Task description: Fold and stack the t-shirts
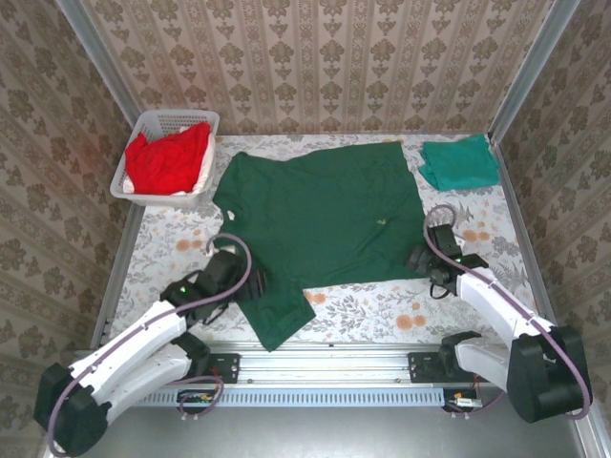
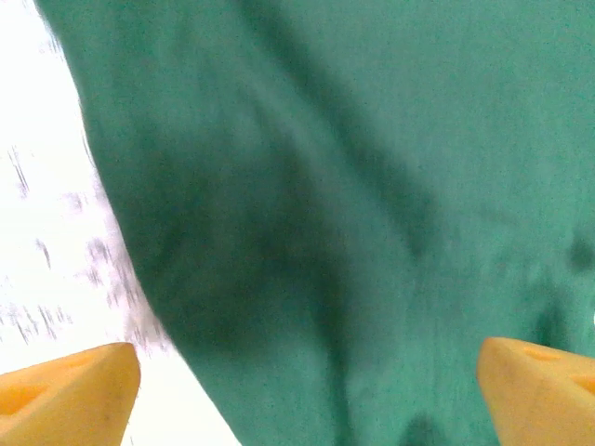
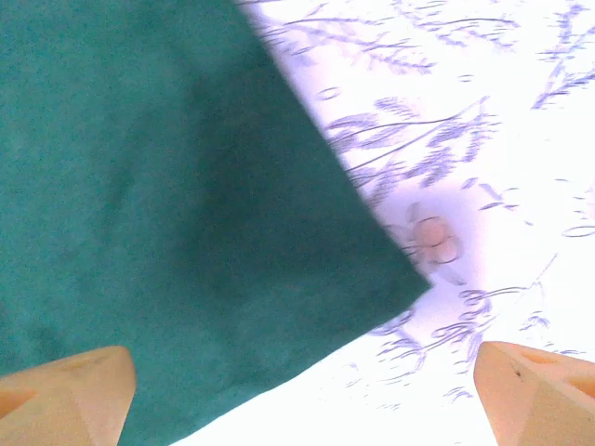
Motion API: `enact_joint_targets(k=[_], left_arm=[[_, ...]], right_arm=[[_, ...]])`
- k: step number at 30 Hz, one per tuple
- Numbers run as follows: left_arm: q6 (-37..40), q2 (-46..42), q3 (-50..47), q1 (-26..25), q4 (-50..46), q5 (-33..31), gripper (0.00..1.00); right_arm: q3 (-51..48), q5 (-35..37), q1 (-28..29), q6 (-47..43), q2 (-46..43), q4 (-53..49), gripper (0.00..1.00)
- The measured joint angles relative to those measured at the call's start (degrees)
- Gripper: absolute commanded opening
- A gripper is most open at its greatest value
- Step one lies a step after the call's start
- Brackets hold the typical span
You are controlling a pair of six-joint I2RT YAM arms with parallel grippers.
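Next, the left gripper grips the green t-shirt's near sleeve by its outer edge, to fold that side over the body of the t-shirt.
A large dark green t-shirt lies spread flat on the flowered table cover. One sleeve reaches toward the near edge. My left gripper hovers over that sleeve, and the cloth lies loose below its gripper, which is open. My right gripper is at the shirt's near right corner, and this gripper is open with nothing held. A folded teal t-shirt rests at the back right. Red t-shirts are piled in the basket.
The white slotted basket stands at the back left corner. Patterned walls close in the table on three sides. A metal rail with both arm bases runs along the near edge.
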Motion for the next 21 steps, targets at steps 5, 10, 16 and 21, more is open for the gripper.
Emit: enact_joint_targets(k=[5,10,16,21], left_arm=[[-13.38,-1.29,-4.46,-14.86,-6.14,-4.17,0.74],[-23.28,0.50,-6.38,-23.32,-9.38,-6.19,0.73],[-27.26,3.63,-6.03,-26.82,-8.22,-8.48,0.69],[-28.44,7.02,-4.98,-29.62,-3.87,-8.70,0.50]], right_arm=[[-0.02,-5.60,-6.16,0.72,3.56,3.67,0.83],[0.00,-8.48,-7.63,0.57,8.98,5.79,0.77],[0.28,-8.76,-7.80,0.42,9.88,5.88,0.73],[0.26,-8.83,-8.00,0.42,9.84,5.81,0.66]])
